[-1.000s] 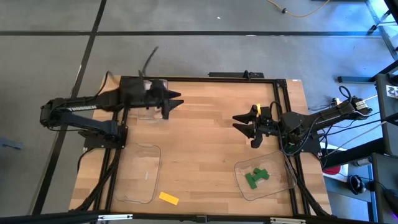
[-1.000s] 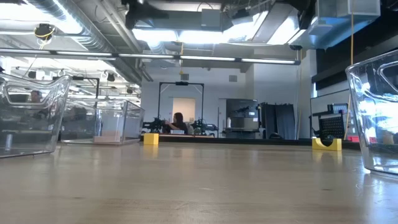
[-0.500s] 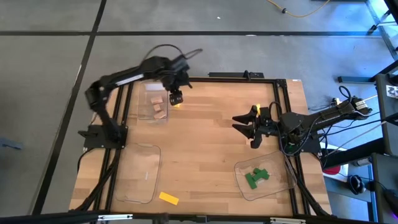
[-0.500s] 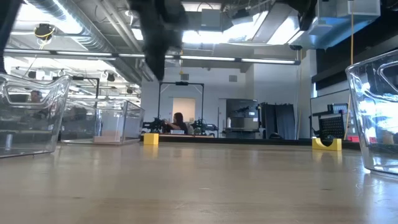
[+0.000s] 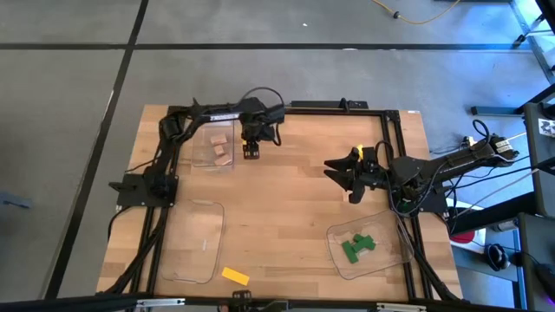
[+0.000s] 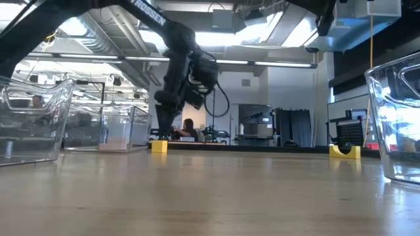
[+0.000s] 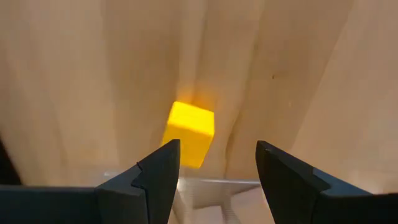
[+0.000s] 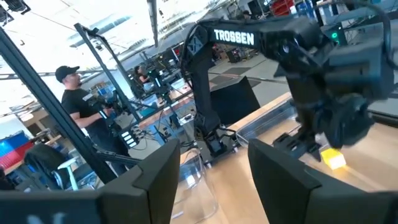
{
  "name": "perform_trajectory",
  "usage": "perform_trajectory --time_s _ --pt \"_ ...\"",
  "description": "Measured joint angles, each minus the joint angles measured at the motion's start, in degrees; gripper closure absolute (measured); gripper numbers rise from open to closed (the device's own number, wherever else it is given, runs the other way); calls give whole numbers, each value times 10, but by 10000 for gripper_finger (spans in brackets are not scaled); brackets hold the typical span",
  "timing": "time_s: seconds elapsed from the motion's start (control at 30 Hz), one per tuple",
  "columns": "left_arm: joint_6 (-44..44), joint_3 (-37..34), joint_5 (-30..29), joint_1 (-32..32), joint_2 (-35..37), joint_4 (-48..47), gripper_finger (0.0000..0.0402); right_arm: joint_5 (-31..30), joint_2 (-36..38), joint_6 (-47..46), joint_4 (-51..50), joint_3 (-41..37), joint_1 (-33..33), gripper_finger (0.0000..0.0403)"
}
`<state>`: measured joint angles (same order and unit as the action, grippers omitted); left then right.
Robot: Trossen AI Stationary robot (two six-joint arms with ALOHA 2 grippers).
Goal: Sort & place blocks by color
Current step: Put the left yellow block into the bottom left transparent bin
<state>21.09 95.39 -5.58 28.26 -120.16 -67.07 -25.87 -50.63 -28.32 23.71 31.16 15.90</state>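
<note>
My left gripper's fingers are still well above the small yellow block (image 7: pixel 189 134), so closing now would miss. My left gripper lowers next, then closes on the block.
My left gripper (image 5: pixel 251 152) hangs open, pointing down, just right of the far-left tray (image 5: pixel 213 160). A small yellow block (image 7: pixel 189 132) lies on the table below it, in line with the gap between its fingers and apart from them. The low view shows this gripper (image 6: pixel 159 128) above the block (image 6: pixel 159 145); the right wrist view shows the block (image 8: pixel 333 158) too. Tan blocks (image 5: pixel 219 146) lie in that tray. Green blocks (image 5: pixel 357 247) lie in the near-right tray (image 5: pixel 336 238). Another yellow block (image 5: pixel 235 276) lies flat near the table's near edge. My right gripper (image 5: pixel 344 180) waits open at mid-right.
A clear tray (image 5: pixel 195 243) sits at the near left with nothing in it. A yellow piece (image 5: pixel 358 153) shows beside my right gripper, and a yellow piece (image 6: pixel 346 151) rests on the far table. People stand in the room beyond (image 8: pixel 78 109). Open wood lies at the table's middle (image 5: pixel 286 217).
My left arm has lowered its gripper just right of the far-left tray and tipped it from pointing right to pointing down. Its gripper now points down over the yellow block. The blocks and my right arm have kept still.
</note>
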Motion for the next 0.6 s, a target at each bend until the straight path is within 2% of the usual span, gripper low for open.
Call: perform_trajectory --time_s 0.2,0.6 --pt "21 0 -56 -7 -23 13 199 0 0 -1 0 0 0 210" --pt "94 -17 -66 -1 -24 31 199 -1 0 -1 -2 0 0 210"
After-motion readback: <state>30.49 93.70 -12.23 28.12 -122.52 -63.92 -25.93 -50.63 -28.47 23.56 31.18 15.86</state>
